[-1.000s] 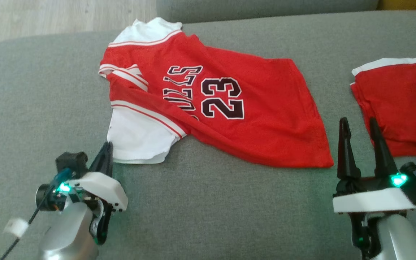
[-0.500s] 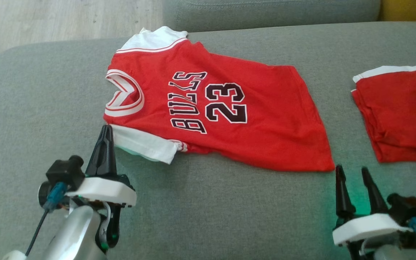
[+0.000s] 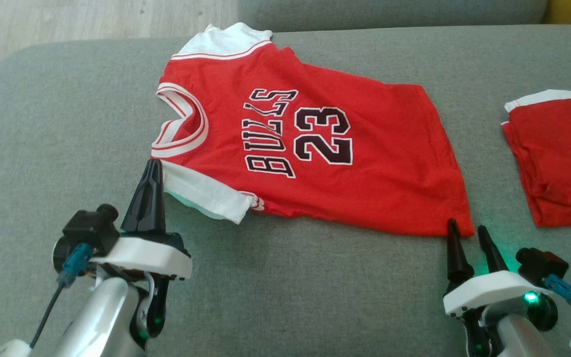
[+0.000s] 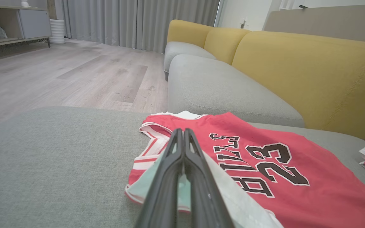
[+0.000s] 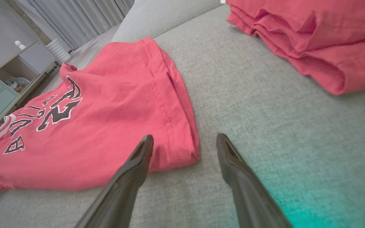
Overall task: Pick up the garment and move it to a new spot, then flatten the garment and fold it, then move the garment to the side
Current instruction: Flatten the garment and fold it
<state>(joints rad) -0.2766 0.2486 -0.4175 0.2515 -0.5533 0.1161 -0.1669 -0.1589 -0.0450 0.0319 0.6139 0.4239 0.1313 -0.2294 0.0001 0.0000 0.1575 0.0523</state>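
Note:
I should pinch the garment (image 3: 374, 163) by its hem corner (image 3: 466, 231) with my right gripper next. The garment's folded edge sticks up a little there, while its printed front lies flat.
The garment (image 3: 374, 163) is a red jersey with white sleeves and a "BULLS 23" print, spread nearly flat on the grey sofa cushion (image 3: 57, 124). My left gripper (image 3: 154, 164) is shut on the corner of its near white sleeve. In the left wrist view the closed fingers (image 4: 182, 131) pinch pale sleeve cloth, with the jersey (image 4: 312, 196) beyond. My right gripper (image 3: 465, 227) stands open at the near hem corner. In the right wrist view the hem corner of the jersey (image 5: 106, 126) lies between the spread tips of the right gripper (image 5: 184, 139), nothing gripped.
A second, folded red garment (image 3: 558, 153) lies to the right on the same cushion, close to my right gripper, and shows as a folded red pile (image 5: 312, 41). Behind are another grey seat (image 4: 220, 88), yellow backrests (image 4: 312, 69) and wooden floor (image 4: 59, 72).
The left gripper moved the near sleeve's corner up and away from me, so the folded collar area opened and the V-neck shows. The right gripper dropped to the hem corner. The head view shifted too.

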